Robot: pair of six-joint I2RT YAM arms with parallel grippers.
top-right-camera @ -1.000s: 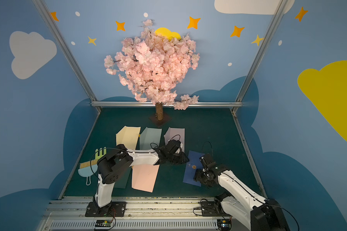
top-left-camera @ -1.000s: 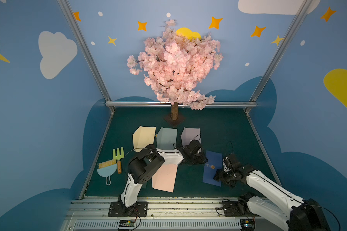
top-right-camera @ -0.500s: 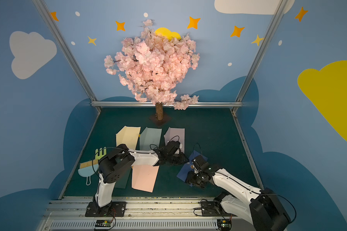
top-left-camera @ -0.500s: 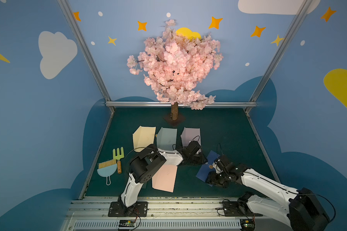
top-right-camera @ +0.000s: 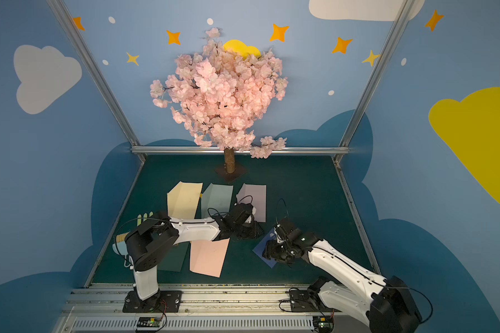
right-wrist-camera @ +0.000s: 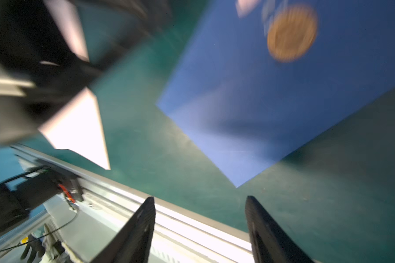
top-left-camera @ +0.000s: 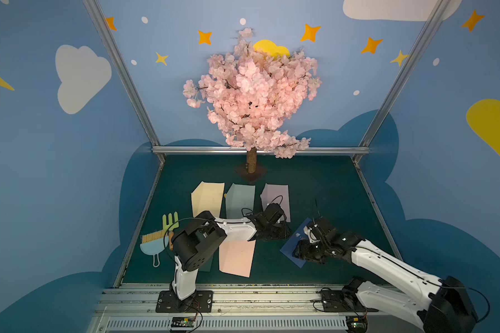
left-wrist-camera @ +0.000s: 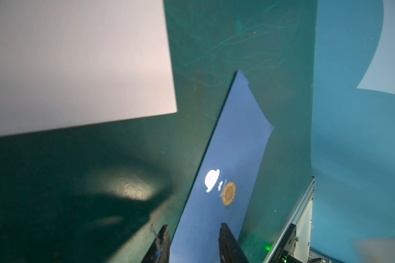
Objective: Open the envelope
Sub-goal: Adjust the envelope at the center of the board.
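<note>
I will close my left gripper and bring its fingertips down on the face of the dark blue envelope point(top-left-camera: 287, 249) next, because the envelope lies crooked and still needs to be straightened.
A dark blue envelope point(top-left-camera: 287, 249) point(top-right-camera: 261, 248) lies askew on the green mat, its flap held down by a round gold seal point(left-wrist-camera: 229, 193) beside a white hat sticker. My right gripper point(top-left-camera: 303, 250) point(top-right-camera: 272, 250) hangs low over the envelope's near end and hides most of it in both top views. In the right wrist view the right gripper point(right-wrist-camera: 198, 199) is open and empty, with a corner of the envelope point(right-wrist-camera: 260, 91) just ahead of it. My left gripper point(top-left-camera: 274, 230) point(left-wrist-camera: 193, 226) is open just left of the envelope, straddling its long edge point(left-wrist-camera: 226, 148).
Pale yellow point(top-left-camera: 208, 199), grey-green point(top-left-camera: 240, 199) and lilac point(top-left-camera: 276, 194) sheets lie in a row behind the arms. A pink sheet point(top-left-camera: 236, 258) lies near the front. A toy brush, dustpan and fork point(top-left-camera: 156, 242) sit at the left. A blossom tree point(top-left-camera: 251, 95) stands at the back, a metal rail point(top-left-camera: 243, 291) in front.
My right gripper has swung left and nearer over the envelope. The envelope has turned from upright to askew and slid left. The left arm has drawn back a little to the left.
</note>
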